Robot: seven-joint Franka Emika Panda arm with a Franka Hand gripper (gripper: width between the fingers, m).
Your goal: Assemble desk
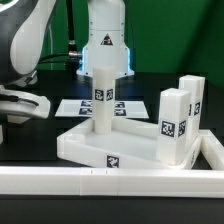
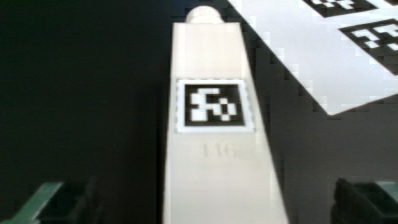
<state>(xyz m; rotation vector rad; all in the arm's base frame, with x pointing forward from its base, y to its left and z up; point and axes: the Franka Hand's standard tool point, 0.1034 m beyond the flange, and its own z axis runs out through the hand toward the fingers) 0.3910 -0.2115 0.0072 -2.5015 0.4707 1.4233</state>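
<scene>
My gripper closes next, since my fingertips stand beside the leg, low over the black table. Closing now would catch the white leg.
A white leg (image 2: 217, 120) with a black-and-white tag lies lengthwise on the black table. My gripper (image 2: 205, 200) is open and straddles it, one dark finger (image 2: 45, 200) on each side, neither touching it. In the exterior view my white hand (image 1: 22, 103) hangs low at the left edge, with its fingers cut off, and that leg does not show. The white tabletop (image 1: 85, 150) lies in the middle. Three legs stand upright on it: one at the far middle (image 1: 103, 95) and two on the exterior view's right (image 1: 172, 125) (image 1: 192, 100).
The marker board (image 1: 78, 106) lies flat behind the tabletop, and its corner (image 2: 338, 50) shows close beside the lying leg. A long white rail (image 1: 110, 182) runs along the front and up the exterior view's right. The robot's base (image 1: 105, 40) stands at the back.
</scene>
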